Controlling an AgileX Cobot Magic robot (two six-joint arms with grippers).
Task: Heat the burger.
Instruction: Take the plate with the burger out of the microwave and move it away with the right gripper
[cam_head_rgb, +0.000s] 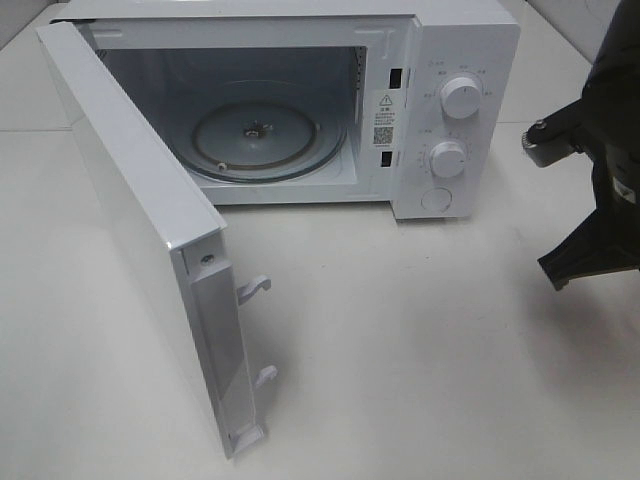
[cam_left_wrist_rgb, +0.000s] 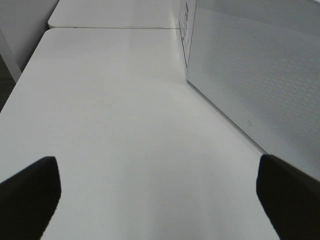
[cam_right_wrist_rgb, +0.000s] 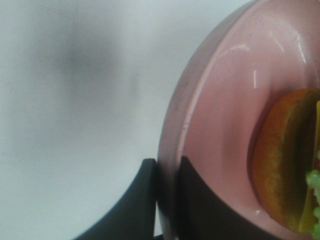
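Observation:
My right gripper holds the plate too high to release it yet. The plate's rim (cam_right_wrist_rgb: 194, 97) is above its faint shadow on the tabletop, so my right gripper needs to lower the plate first.
The burger (cam_right_wrist_rgb: 285, 165) shows only in the right wrist view: a golden-brown bun with a bit of green lettuce and yellow cheese at the frame's edge. It sits on a round pink plate (cam_right_wrist_rgb: 225, 100). My right gripper (cam_right_wrist_rgb: 167, 165) is shut on the plate's rim, one finger on each side of it. In the high view only the right arm (cam_head_rgb: 600, 170) shows at the right edge, beside the microwave; plate and burger are out of that frame. My left gripper (cam_left_wrist_rgb: 156, 167) stands wide open over bare table with nothing between its fingers.
The white microwave (cam_head_rgb: 460, 40) stands at the back with its door (cam_head_rgb: 130, 210) swung wide open toward the front left. Its glass turntable (cam_head_rgb: 265, 140) is bare. Two knobs (cam_head_rgb: 460, 95) sit on its right panel. The door's outer face (cam_left_wrist_rgb: 260, 65) is near the left gripper.

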